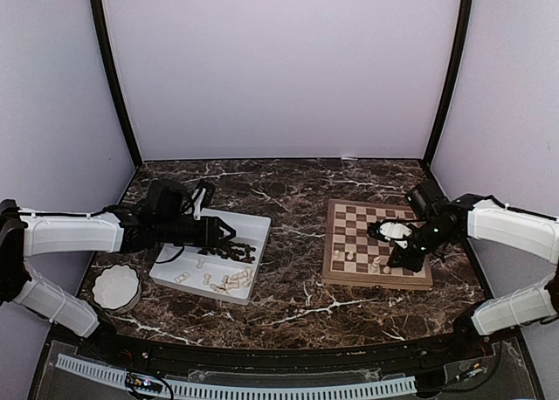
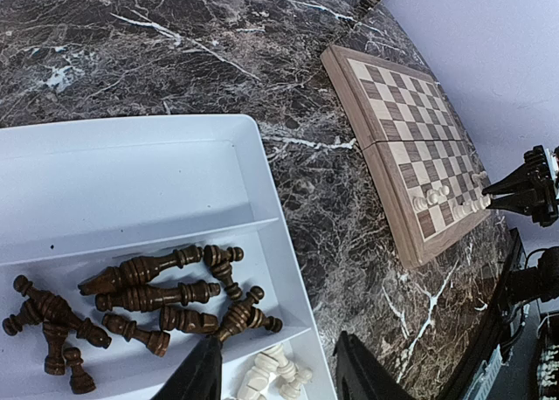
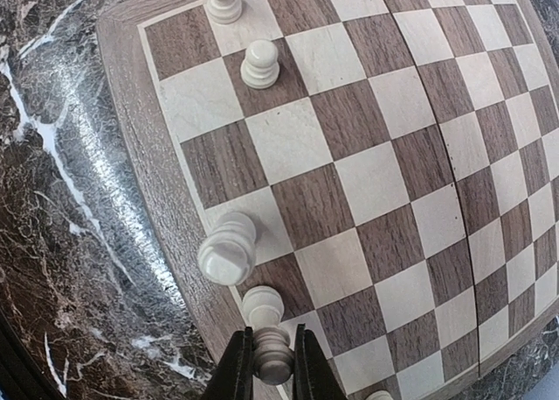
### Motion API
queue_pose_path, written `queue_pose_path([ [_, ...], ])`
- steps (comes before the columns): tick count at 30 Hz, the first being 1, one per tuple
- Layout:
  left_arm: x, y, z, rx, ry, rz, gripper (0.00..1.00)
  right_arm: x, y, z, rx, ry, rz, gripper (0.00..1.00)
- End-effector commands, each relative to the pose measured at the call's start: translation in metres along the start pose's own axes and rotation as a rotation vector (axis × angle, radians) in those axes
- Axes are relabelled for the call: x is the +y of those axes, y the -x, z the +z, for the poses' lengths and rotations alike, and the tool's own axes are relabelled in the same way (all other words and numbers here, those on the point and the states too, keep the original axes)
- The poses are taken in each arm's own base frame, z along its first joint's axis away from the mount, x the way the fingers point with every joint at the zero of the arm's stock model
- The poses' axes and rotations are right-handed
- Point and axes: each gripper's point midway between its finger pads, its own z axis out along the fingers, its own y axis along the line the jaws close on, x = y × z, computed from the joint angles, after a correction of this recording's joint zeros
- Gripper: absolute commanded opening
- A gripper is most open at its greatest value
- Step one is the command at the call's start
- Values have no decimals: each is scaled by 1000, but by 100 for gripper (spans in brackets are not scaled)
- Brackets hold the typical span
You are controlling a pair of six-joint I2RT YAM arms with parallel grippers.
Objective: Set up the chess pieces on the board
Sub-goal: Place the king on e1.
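Observation:
The base of the upright cream piece is over the dark square and the piece would stand there, so my right gripper lets go next.
The chessboard (image 1: 365, 227) lies on the right of the table. A few cream pieces (image 1: 339, 255) stand along its near rows. My right gripper (image 1: 392, 264) is low over the board's near edge. In the right wrist view the right gripper (image 3: 273, 371) is shut on an upright cream piece (image 3: 273, 355), beside two other cream pieces (image 3: 227, 247) at the board's (image 3: 376, 182) edge. My left gripper (image 1: 229, 235) hovers over the white tray (image 1: 253, 221). In the left wrist view it (image 2: 279, 378) is open and empty, above dark brown pieces (image 2: 166, 295) and cream pieces (image 2: 272, 372) lying in tray compartments.
A white scalloped bowl (image 1: 116, 287) sits at the front left. The table is dark marble (image 1: 297, 278) with bare surface between tray and board. Pale walls and black corner posts close in the back and sides. The board also shows far off in the left wrist view (image 2: 410, 138).

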Motion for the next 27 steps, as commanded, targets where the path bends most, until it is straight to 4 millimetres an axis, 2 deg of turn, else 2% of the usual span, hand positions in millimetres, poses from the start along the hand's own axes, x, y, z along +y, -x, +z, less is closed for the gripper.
queue_pose_path([
  [1,-1,3,-2,-10,-8,5,47,-7,7,3,-12,-31,5,7],
  [7,0,1,-1,-3,-11,2,47,-6,5,7,2,-25,6,10],
  [13,1,-1,-1,-1,-10,2,47,-4,6,5,2,-20,-4,25],
  [17,0,-2,-1,2,-13,3,47,0,10,-3,-16,1,-13,32],
  [22,2,-2,-2,6,1,12,47,-3,25,-30,-62,4,-27,38],
  [26,13,-6,-4,29,63,0,47,-25,47,-63,-174,46,53,39],
  [27,21,-14,-5,61,108,-13,47,-33,52,-73,-221,55,87,39],
])
